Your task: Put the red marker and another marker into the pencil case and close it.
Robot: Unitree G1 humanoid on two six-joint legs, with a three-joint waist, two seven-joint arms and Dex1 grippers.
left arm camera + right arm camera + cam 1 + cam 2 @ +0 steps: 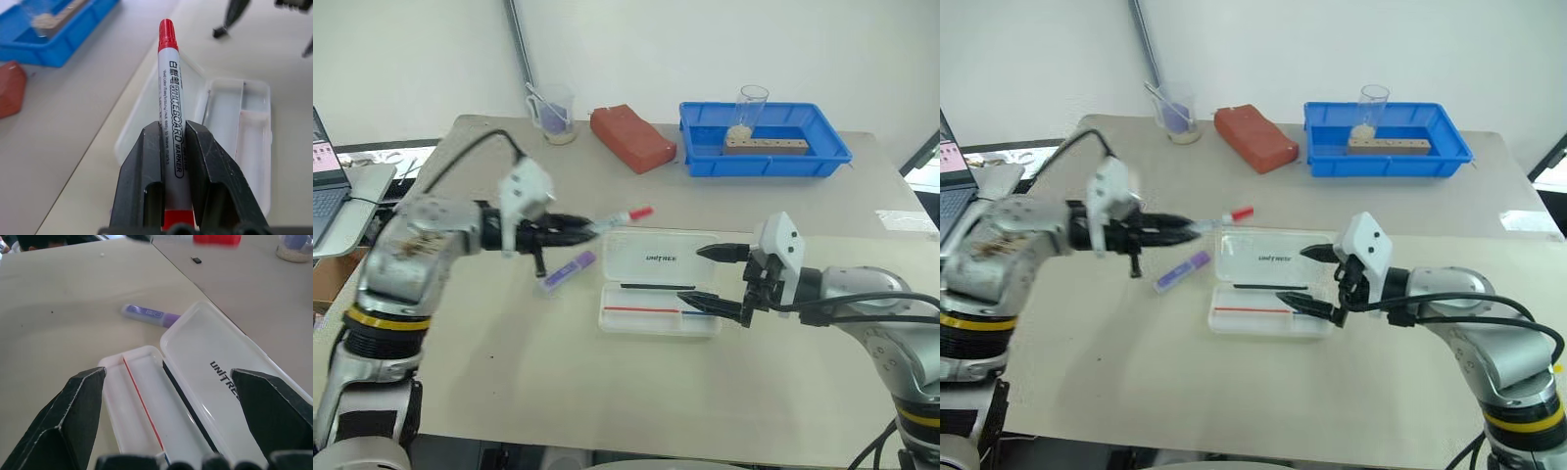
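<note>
The red marker hangs high above the open pencil case (626, 257), so it is too early for my left gripper to release it. The marker comes down first from here.
My left gripper (592, 227) is shut on the red marker (628, 215), a white barrel with a red cap that points toward the pencil case. It is held in the air just left of the case's lid; the left wrist view shows the marker (168, 88) pinched between the fingers (142, 166). The pencil case (626, 257) lies open on the table, lid back, with thin red, black and blue edge lines but no pens inside. The purple highlighter (569, 270) lies on the table left of the case. My right gripper (693, 274) is open at the case's right end, holding nothing.
A blue tray (764, 166) with a wooden block and a glass stands at the back right. A red-brown block (631, 137) and a clear beaker (555, 115) sit at the back middle. A laptop (328, 186) is off the table's left edge.
</note>
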